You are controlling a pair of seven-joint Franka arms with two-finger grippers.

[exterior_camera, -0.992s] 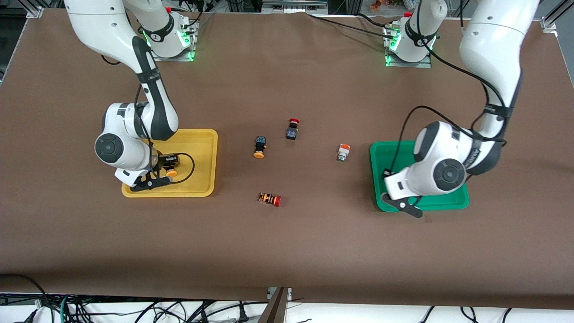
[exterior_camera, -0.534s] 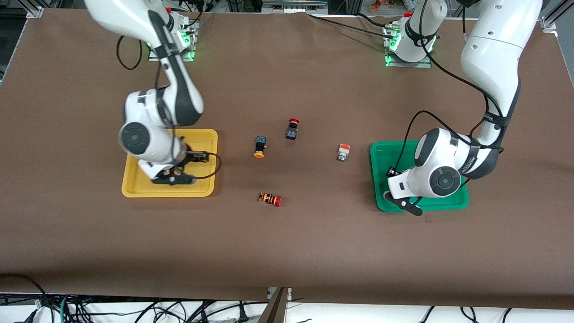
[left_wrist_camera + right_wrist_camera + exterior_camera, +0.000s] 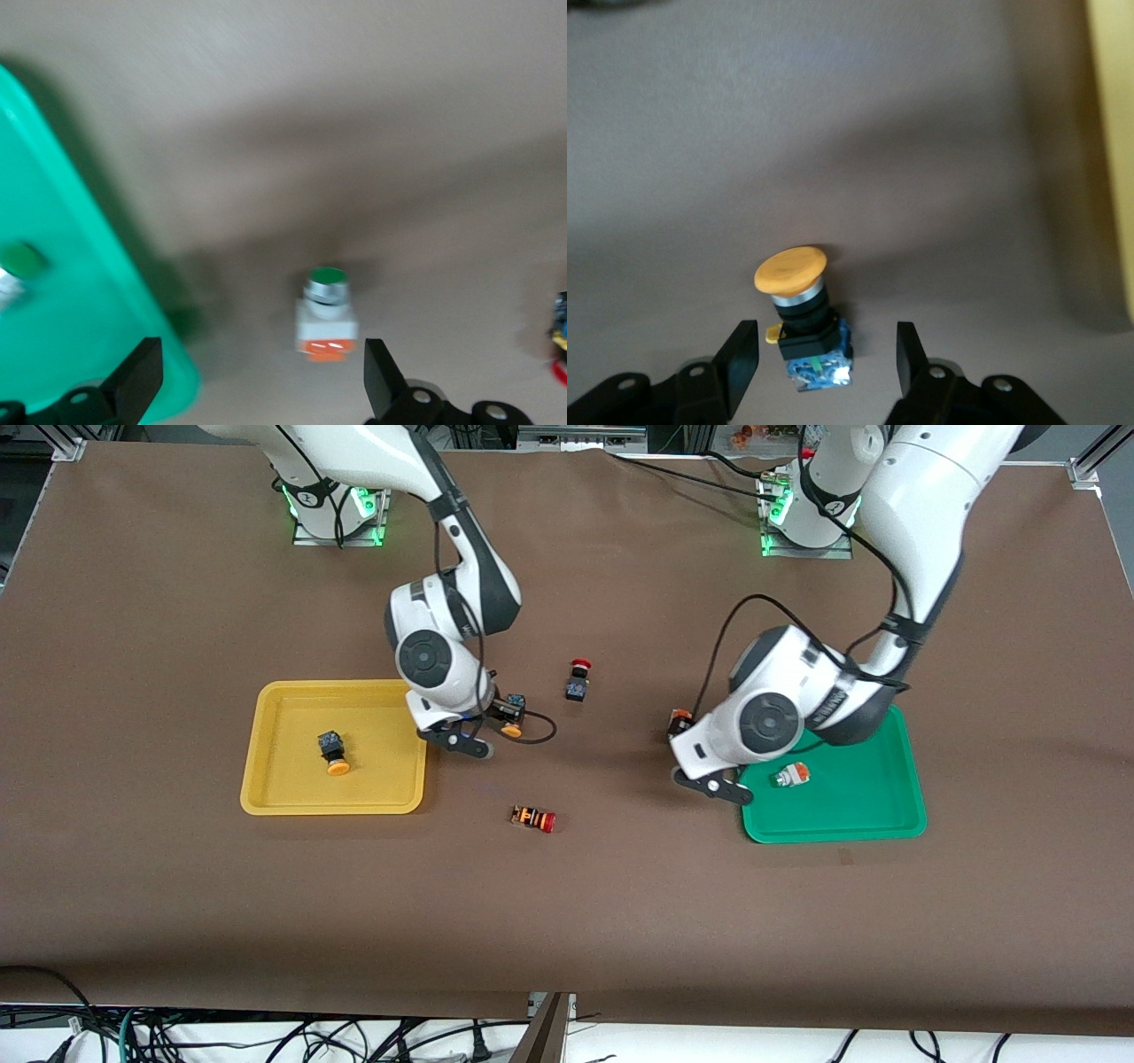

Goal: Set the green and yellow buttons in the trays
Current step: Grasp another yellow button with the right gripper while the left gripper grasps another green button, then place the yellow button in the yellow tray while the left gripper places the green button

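Note:
My left gripper grabs the green-tipped button by its white body (image 3: 326, 322) next, to place it in the green tray.
The yellow tray (image 3: 390, 717) holds one yellow-capped button (image 3: 332, 751). The green tray (image 3: 886, 806) holds one green-tipped button (image 3: 791, 775). My right gripper (image 3: 498, 716) is open over a second yellow-capped button (image 3: 512, 719) on the cloth beside the yellow tray. In the right wrist view this button (image 3: 804, 320) lies between the open fingers (image 3: 741, 356), untouched. My left gripper (image 3: 687, 735) is open over a second white green-tipped button (image 3: 679, 717) beside the green tray. In the left wrist view that button (image 3: 328, 314) lies between the spread fingers (image 3: 379, 379).
A black button with a red cap (image 3: 578, 680) lies mid-table, and shows at the edge of the left wrist view (image 3: 560, 328). An orange-striped button with a red cap (image 3: 533, 817) lies nearer the front camera. The green tray's rim (image 3: 80, 266) and the yellow tray's rim (image 3: 1112, 133) show in the wrist views.
Both arms left their trays and moved toward mid-table. A yellow-capped button now lies uncovered in the yellow tray and a green-tipped one in the green tray. Each gripper now hovers over a loose button.

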